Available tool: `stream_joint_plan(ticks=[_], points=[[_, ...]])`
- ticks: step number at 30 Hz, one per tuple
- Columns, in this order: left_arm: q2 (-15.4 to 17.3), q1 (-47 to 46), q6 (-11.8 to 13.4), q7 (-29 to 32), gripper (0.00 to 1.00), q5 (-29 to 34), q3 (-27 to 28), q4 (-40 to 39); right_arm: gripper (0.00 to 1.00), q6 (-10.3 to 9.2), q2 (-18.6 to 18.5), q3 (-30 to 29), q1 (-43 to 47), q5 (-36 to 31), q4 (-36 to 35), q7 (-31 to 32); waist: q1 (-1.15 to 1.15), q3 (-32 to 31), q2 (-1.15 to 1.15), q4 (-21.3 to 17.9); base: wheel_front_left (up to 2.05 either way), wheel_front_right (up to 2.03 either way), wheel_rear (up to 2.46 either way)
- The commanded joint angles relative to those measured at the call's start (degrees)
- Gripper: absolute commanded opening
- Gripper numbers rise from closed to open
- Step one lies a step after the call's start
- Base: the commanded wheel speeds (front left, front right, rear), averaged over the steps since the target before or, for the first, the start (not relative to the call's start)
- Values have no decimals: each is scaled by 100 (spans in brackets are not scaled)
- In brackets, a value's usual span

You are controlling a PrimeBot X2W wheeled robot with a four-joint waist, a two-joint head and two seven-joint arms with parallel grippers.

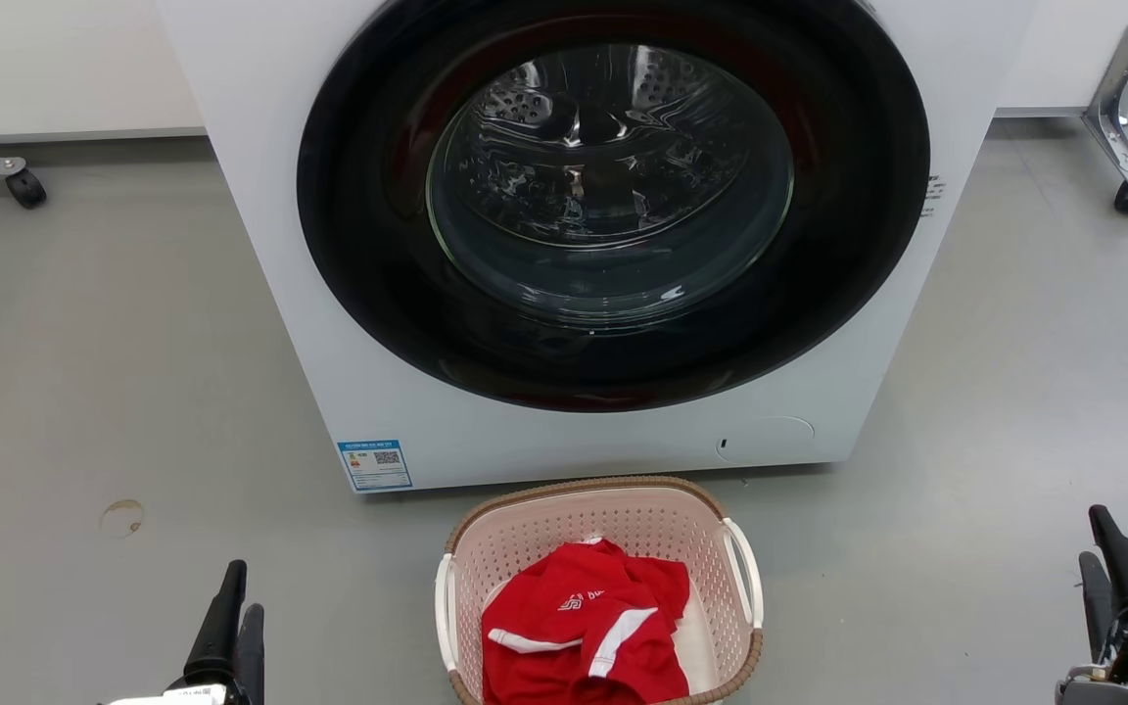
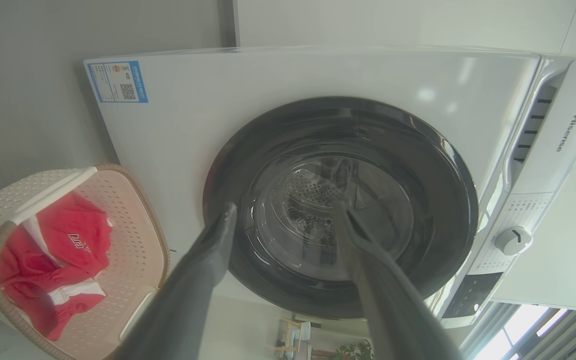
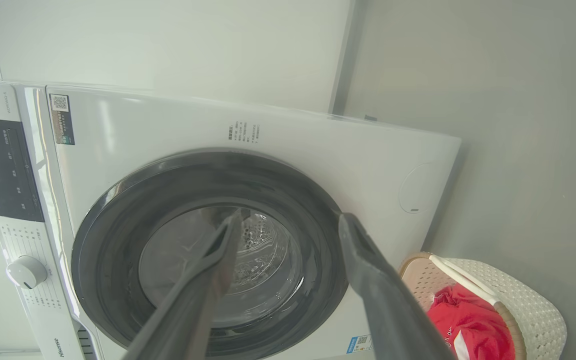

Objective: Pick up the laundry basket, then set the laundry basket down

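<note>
The laundry basket should be grabbed next by my left gripper, by the white handle on its blue-label side (image 1: 446, 612). The basket should stay level, since a red garment (image 1: 584, 623) lies loose inside.
The laundry basket (image 1: 525, 534), pale pink-cream with a brown rim and white side handles, rests on the grey floor just in front of the washing machine (image 1: 349, 372). A red garment with white stripes (image 1: 579, 627) lies inside it. The basket appears too in the left wrist view (image 2: 133, 235) and the right wrist view (image 3: 528, 305). My left gripper (image 1: 236, 597) hangs open at the lower left, well left of the basket. My right gripper (image 1: 1098, 553) hangs open at the lower right, far from the basket. Both hold nothing; their fingers (image 2: 208, 250) (image 3: 368, 260) point at the machine door.
The washing machine has a shut round dark glass door (image 1: 613, 186) and a blue label (image 1: 375, 464) at its lower left corner. Wheeled metal legs stand at the far left (image 1: 23, 186) and far right (image 1: 1127, 186). Grey floor lies on both sides of the basket.
</note>
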Motion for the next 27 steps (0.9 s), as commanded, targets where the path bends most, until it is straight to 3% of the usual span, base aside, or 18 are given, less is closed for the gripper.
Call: stream_joint_plan(ticks=[1, 12, 27], points=[[52, -171, -8, -49, 100, 45, 2, -196, 100, 8, -174, 34, -252, -67, -184, -80, 0, 4, 0, 2, 0, 0, 0], [156, -156, 9, -238, 100, 358, -77, -280, 100, 11, -264, 203, -309, -345, -245, -270, -1, 2, 0, 6, 0, 0, 0], [381, -160, 308, -537, 100, 1595, -340, -372, 100, 15, -277, 315, -413, -1705, -212, -546, -1, 0, 0, 1, 0, 0, 0]])
